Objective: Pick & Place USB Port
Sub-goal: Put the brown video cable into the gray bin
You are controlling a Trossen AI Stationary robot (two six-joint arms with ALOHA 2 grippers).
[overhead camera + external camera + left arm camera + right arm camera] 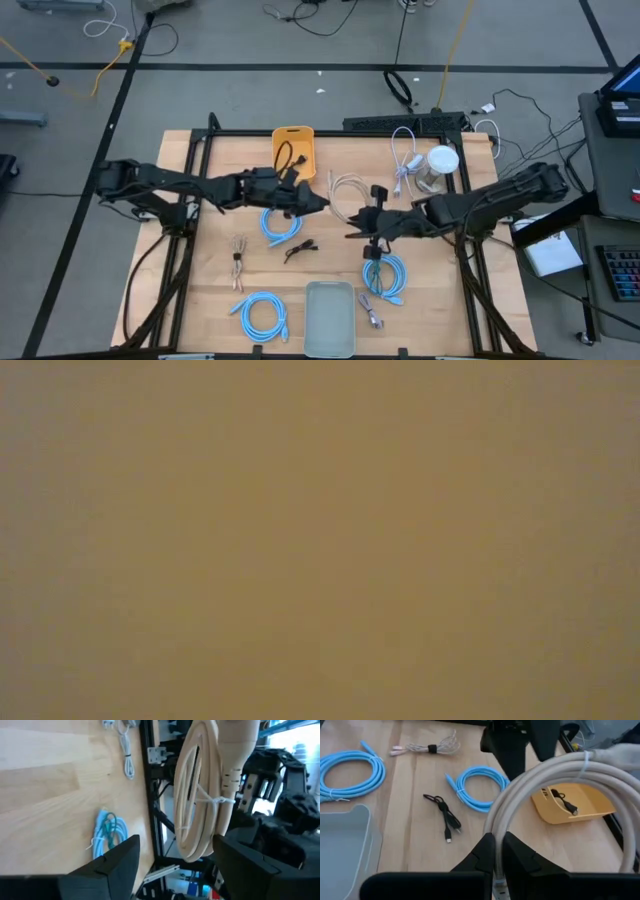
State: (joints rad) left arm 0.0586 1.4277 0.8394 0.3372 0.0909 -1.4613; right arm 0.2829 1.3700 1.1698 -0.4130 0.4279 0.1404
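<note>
My left gripper should next move the beige cable into the grey tray [329,318], grabbing its zip-tied bundled parts.
A beige cable coil [347,190], tied with a white zip tie, is up in the air over the table's middle. My right gripper [354,222] is shut on it. My left gripper [323,205] faces it from the table's left and is open. In the left wrist view its fingers [120,862] stand wide on either side of the coil's [197,800] near end without touching it. A yellow tray [294,150] near the far edge has a black cable in it. The low view shows only a flat tan blur. My right gripper [499,854] pinches the coil's bundled strands at one point of the loop [498,840] between its two fingers. It comes slanting down from the table's right. The coil is lifted clear of the table, and the loop [570,770] arcs away from the fingers toward my left gripper.
Three blue cable coils lie on the wood [280,225] [260,315] [385,275], along with a black cable [300,248] and a braided one [238,262]. A pale grey tray [330,318] sits at the near edge. A white cable [405,160] and a white-lidded clear jar [438,165] are at far right.
</note>
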